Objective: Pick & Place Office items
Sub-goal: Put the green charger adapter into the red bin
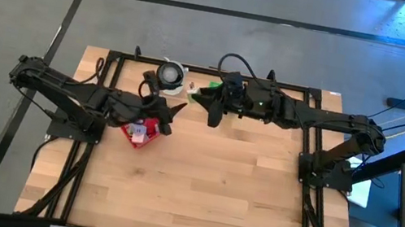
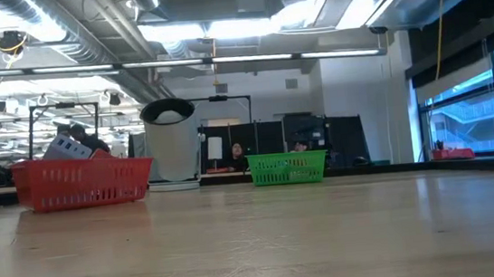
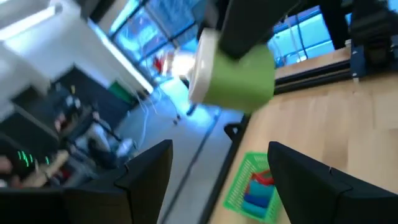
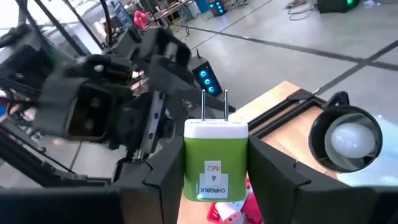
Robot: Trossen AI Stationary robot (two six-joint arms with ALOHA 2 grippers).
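Note:
My left gripper should rise about 4 cm and move about 3 cm across toward the green charger (image 3: 239, 81) before closing. The charger hangs beyond and above the gripper's fingers, so closing now would miss it.
A green charger block (image 4: 214, 167) with a white end and two metal prongs sits in my right gripper (image 4: 214, 163), which is shut on it above the table's far middle (image 1: 215, 112). The left wrist view shows the same charger (image 3: 239, 71) in the air. My left gripper (image 3: 217, 158) is open and touches nothing; it hovers over the red mesh basket (image 1: 142, 131), close to the right gripper. Small pieces lie in the red basket (image 2: 83, 181). The green basket (image 3: 249, 183) stands on the table and holds red and blue pieces. My right gripper pinches the green charger between its two fingers, one on each side of the green body (image 4: 189, 171). The white end with the prongs (image 4: 214, 99) points away from the wrist, past the fingertips. The charger is lifted clear of the table.
A round black and white canister (image 1: 169, 75) stands at the far edge, left of the green basket (image 1: 204, 93). A black frame (image 1: 109, 81) runs around the table. Bare wood (image 1: 206, 188) fills the near half. People sit in the room behind (image 2: 235, 153).

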